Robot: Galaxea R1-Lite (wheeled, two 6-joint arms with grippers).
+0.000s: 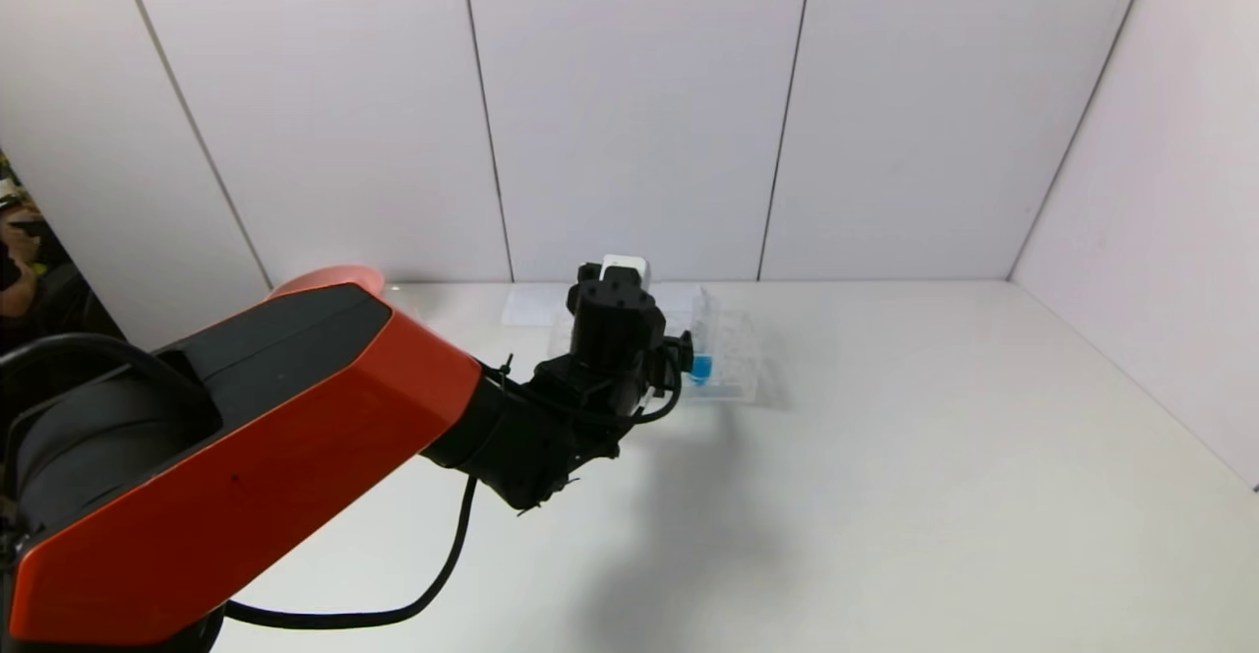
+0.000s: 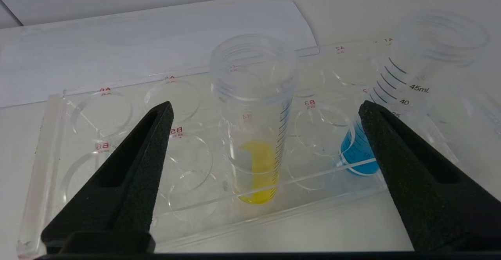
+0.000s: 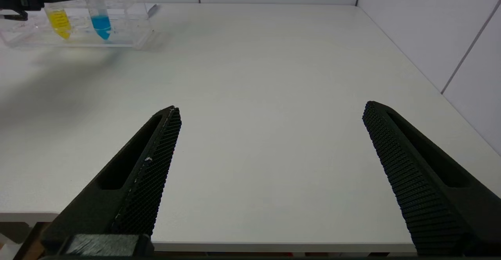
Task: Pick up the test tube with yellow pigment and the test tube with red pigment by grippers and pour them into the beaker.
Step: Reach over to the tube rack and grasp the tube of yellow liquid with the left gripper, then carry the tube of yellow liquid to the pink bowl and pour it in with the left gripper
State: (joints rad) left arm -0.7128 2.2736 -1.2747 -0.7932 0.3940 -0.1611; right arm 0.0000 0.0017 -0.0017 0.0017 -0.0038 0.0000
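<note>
The clear rack surrounds the lower part of the test tube with yellow pigment, so the robot's left gripper will next grab the tube by the bare side under its rim [image 2: 254, 112].
The test tube with yellow pigment [image 2: 254, 134] stands upright in a clear multi-hole rack [image 2: 117, 107]. My left gripper [image 2: 266, 105] is open, one finger on each side of this tube and neither touching it. In the head view the left gripper [image 1: 615, 324] hides the tube. From the right wrist the yellow tube [image 3: 58, 21] shows far off. My right gripper [image 3: 270, 109] is open and empty over the table's front edge. The test tube with red pigment and the beaker are out of view.
A tube with blue liquid [image 2: 391, 115] stands in the same rack, close by the outer side of one left finger [image 2: 395, 154]. A pink bowl [image 1: 329, 279] peeks out behind the left arm. A white sheet [image 2: 156, 44] lies behind the rack. Walls enclose the table.
</note>
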